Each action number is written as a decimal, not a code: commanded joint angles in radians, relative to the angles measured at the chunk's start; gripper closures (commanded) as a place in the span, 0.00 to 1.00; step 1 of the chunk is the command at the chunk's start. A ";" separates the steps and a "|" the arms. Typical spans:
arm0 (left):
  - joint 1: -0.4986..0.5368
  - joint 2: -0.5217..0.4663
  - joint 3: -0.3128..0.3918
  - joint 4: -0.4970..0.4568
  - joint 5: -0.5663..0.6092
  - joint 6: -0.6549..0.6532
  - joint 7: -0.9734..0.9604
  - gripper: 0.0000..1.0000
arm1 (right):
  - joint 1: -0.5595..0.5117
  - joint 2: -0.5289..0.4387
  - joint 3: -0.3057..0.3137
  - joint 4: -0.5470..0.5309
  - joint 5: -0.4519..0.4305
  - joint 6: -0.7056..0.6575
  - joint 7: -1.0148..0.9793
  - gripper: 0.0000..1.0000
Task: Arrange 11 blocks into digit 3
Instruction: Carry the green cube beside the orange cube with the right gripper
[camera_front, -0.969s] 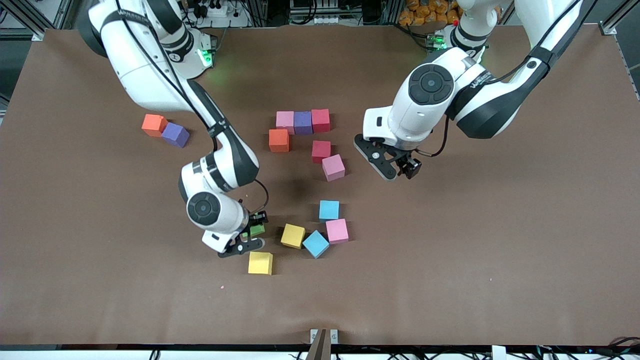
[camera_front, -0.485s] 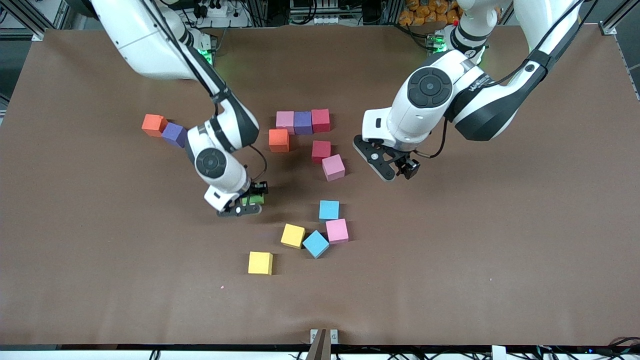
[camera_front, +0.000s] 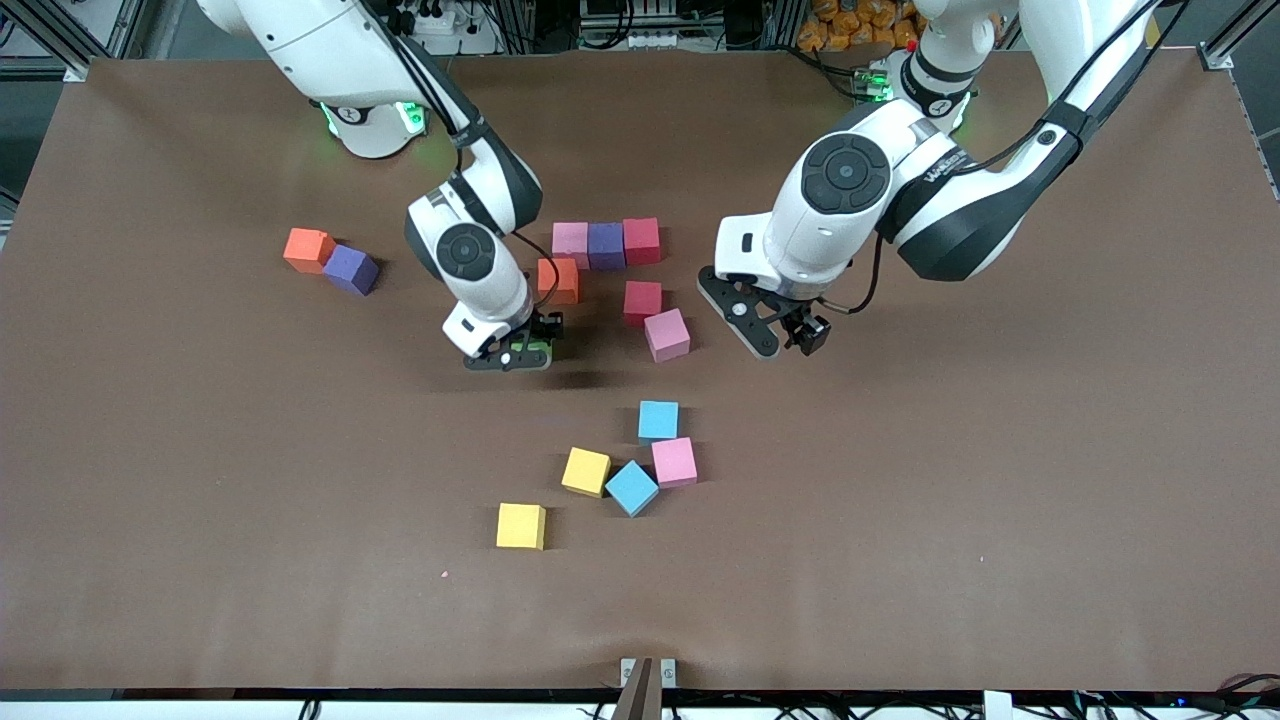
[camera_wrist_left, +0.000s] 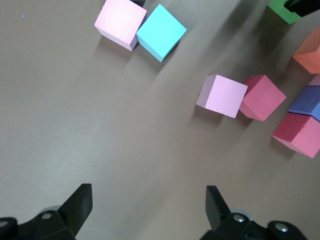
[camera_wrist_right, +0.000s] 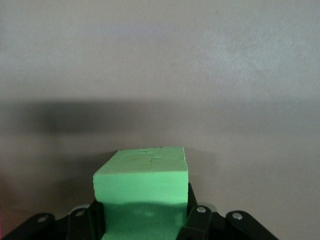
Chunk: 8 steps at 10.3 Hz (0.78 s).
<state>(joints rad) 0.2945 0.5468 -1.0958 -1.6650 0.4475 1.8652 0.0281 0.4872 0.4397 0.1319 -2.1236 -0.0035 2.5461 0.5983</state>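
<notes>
The green block (camera_front: 540, 350) (camera_wrist_right: 142, 185) is out past the orange block's far side, so my right gripper needs to move it back to that side before letting it go.
My right gripper (camera_front: 515, 352) is shut on a green block (camera_front: 540, 350), held over bare table beside the orange block (camera_front: 558, 281). The right wrist view shows the green block (camera_wrist_right: 142, 185) clamped between the fingers. A pink (camera_front: 570, 240), purple (camera_front: 606, 245) and red block (camera_front: 641, 240) form a row, with a second red (camera_front: 642, 302) and a pink block (camera_front: 667, 334) nearer the camera. My left gripper (camera_front: 775, 335) hangs open over bare table beside that pink block (camera_wrist_left: 222, 95), with nothing between its fingers (camera_wrist_left: 215, 200).
A sky blue (camera_front: 658, 421), pink (camera_front: 674, 462), blue (camera_front: 631, 487) and yellow block (camera_front: 586, 471) cluster nearer the camera, with a lone yellow block (camera_front: 521, 526) nearer still. An orange (camera_front: 307, 249) and a purple block (camera_front: 350, 269) lie toward the right arm's end.
My right gripper has carried the green block away from the yellow blocks, up toward the orange block by the row. The left gripper has barely shifted.
</notes>
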 joint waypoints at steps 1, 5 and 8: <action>-0.025 0.002 0.025 0.018 -0.003 -0.014 -0.010 0.00 | 0.034 -0.030 0.009 -0.045 -0.001 0.013 0.085 1.00; -0.026 0.001 0.033 0.033 -0.004 -0.014 -0.008 0.00 | 0.064 -0.024 0.012 -0.048 -0.001 0.005 0.129 1.00; -0.047 -0.001 0.033 0.031 -0.003 -0.014 -0.010 0.00 | 0.087 -0.027 0.012 -0.061 -0.001 0.002 0.130 1.00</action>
<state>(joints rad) 0.2804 0.5480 -1.0736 -1.6507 0.4475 1.8653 0.0281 0.5577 0.4288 0.1405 -2.1418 -0.0035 2.5461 0.7037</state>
